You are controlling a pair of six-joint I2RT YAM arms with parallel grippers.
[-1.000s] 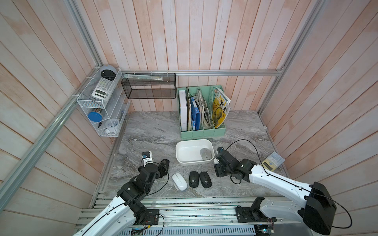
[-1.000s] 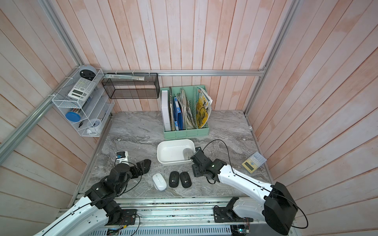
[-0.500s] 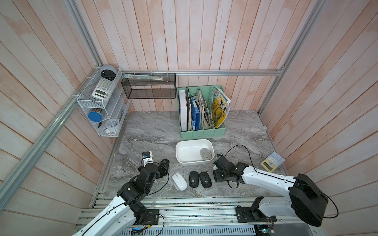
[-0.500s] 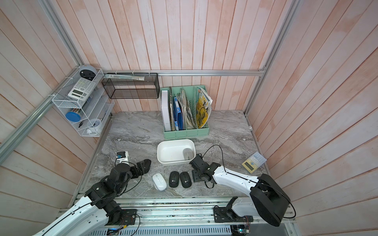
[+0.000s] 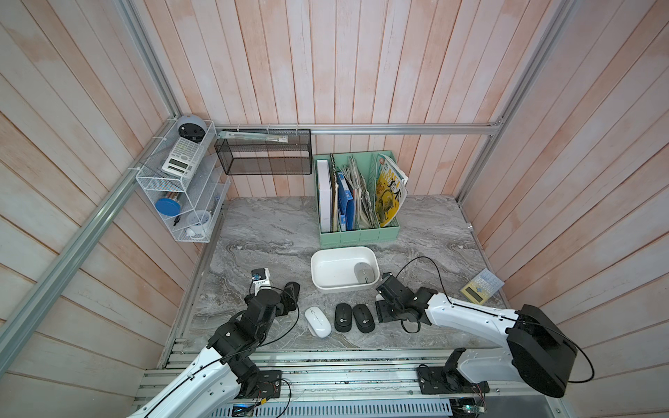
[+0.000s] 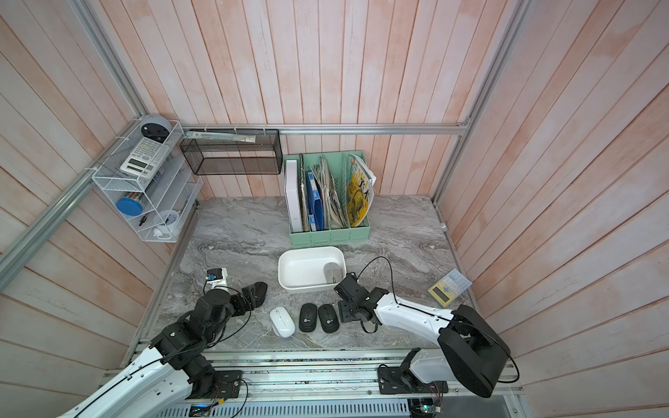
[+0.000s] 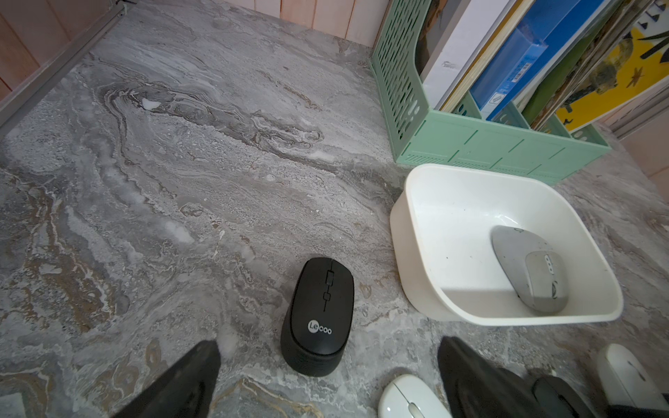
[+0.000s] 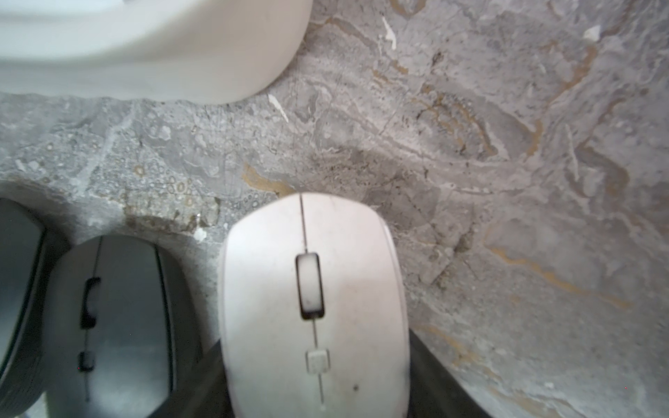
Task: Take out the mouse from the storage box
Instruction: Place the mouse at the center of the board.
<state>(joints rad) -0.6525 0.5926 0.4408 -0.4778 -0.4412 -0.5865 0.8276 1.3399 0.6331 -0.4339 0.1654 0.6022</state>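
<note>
My right gripper is ready to release the white mouse, as the white mouse's front edge (image 5: pixel 379 297) (image 8: pixel 306 199) touches the tabletop, level with the black mouse beside it.
The white storage box (image 5: pixel 335 271) (image 7: pixel 452 224) stands mid-table with one grey mouse (image 5: pixel 364 273) (image 7: pixel 528 271) lying in its right end. My right gripper (image 5: pixel 382 308) (image 8: pixel 315 362) is low in front of the box's right corner, shut on a white mouse (image 8: pixel 347 260). That mouse sits beside two black mice (image 5: pixel 353 317) and a white mouse (image 5: pixel 317 321) lined up on the table. My left gripper (image 5: pixel 287 295) (image 7: pixel 327 345) is open above the table, with a black Lecoo mouse (image 7: pixel 320 307) lying untouched ahead of and below its fingertips.
A mint-green file organizer (image 5: pixel 358 233) with books stands just behind the box. A black mesh basket (image 5: pixel 264 155) and a white wire rack (image 5: pixel 177 195) hang on the back left walls. A calculator (image 5: pixel 481 286) lies at the right edge.
My right gripper has lowered by the box's right corner, carrying the white mouse down beside the black mice. The left arm has not moved.
</note>
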